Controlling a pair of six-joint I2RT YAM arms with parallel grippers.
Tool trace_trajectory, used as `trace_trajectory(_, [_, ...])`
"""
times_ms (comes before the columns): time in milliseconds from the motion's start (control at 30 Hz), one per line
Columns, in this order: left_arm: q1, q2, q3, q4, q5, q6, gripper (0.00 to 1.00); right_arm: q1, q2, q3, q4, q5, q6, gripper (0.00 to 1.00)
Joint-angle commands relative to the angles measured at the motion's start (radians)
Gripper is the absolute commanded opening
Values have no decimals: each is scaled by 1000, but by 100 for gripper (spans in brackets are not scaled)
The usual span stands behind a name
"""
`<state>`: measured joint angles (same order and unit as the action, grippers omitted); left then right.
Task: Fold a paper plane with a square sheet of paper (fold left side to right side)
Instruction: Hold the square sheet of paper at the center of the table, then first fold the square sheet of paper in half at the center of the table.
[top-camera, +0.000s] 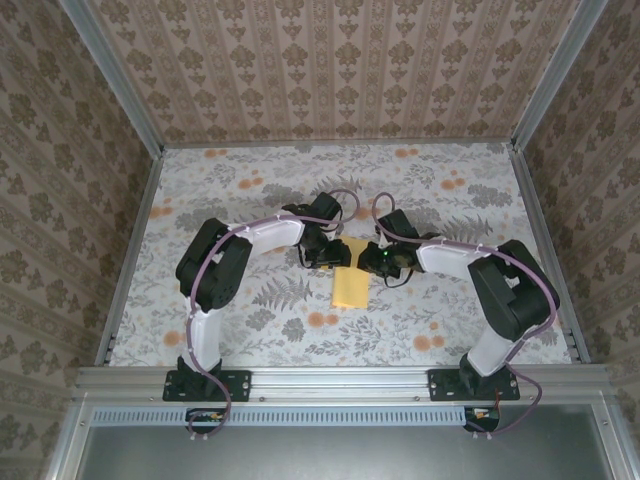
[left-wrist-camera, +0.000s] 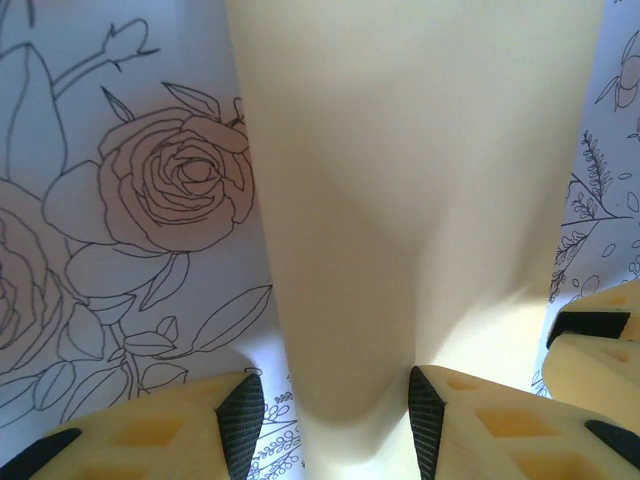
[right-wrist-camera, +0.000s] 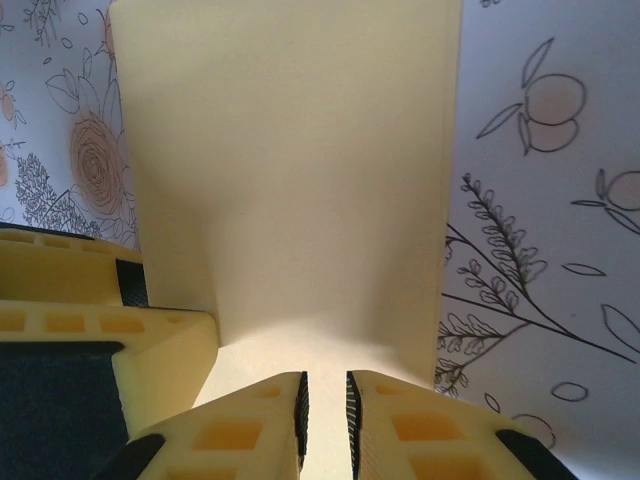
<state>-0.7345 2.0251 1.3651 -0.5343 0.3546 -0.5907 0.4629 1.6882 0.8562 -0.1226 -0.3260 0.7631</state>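
Note:
I will next close my open left gripper on the paper's rounded fold (left-wrist-camera: 347, 424) to crease it, and I will leave the raised part of the paper to my right gripper.
The square sheet of paper (top-camera: 350, 290) is pale yellow and lies mid-table as a narrow upright rectangle, its far end between the two grippers. My left gripper (top-camera: 333, 257) is at that end from the left. In the left wrist view the paper (left-wrist-camera: 420, 180) bulges in a rounded fold between the left gripper's (left-wrist-camera: 333, 420) spread jaws. The right pad touches it and a gap shows at the left pad. My right gripper (top-camera: 378, 260) comes from the right. Its jaws (right-wrist-camera: 325, 420) stand nearly together, pinching nothing, over the paper (right-wrist-camera: 290, 150).
A floral tablecloth (top-camera: 250, 190) covers the table inside metal rails and patterned walls. The grippers work very close together: the left gripper's finger (right-wrist-camera: 160, 350) shows beside the right jaws, and a right finger (left-wrist-camera: 590, 350) shows at the left wrist view's edge.

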Motion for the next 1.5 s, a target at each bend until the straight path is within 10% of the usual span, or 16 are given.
trace_trajectory(0, [-40, 100, -37, 0, 26, -3, 48, 5, 30, 32, -52, 5, 7, 20])
trace_trajectory(633, [21, -192, -149, 129, 93, 41, 56, 5, 100, 55, -199, 60, 5, 19])
trace_trajectory(1033, [13, -159, -230, 351, 352, -40, 21, 7, 108, 61, -213, 69, 4, 18])
trace_trajectory(1467, [27, -86, -279, 324, 260, -20, 12, 7, 123, 70, -236, 79, -2, 18])
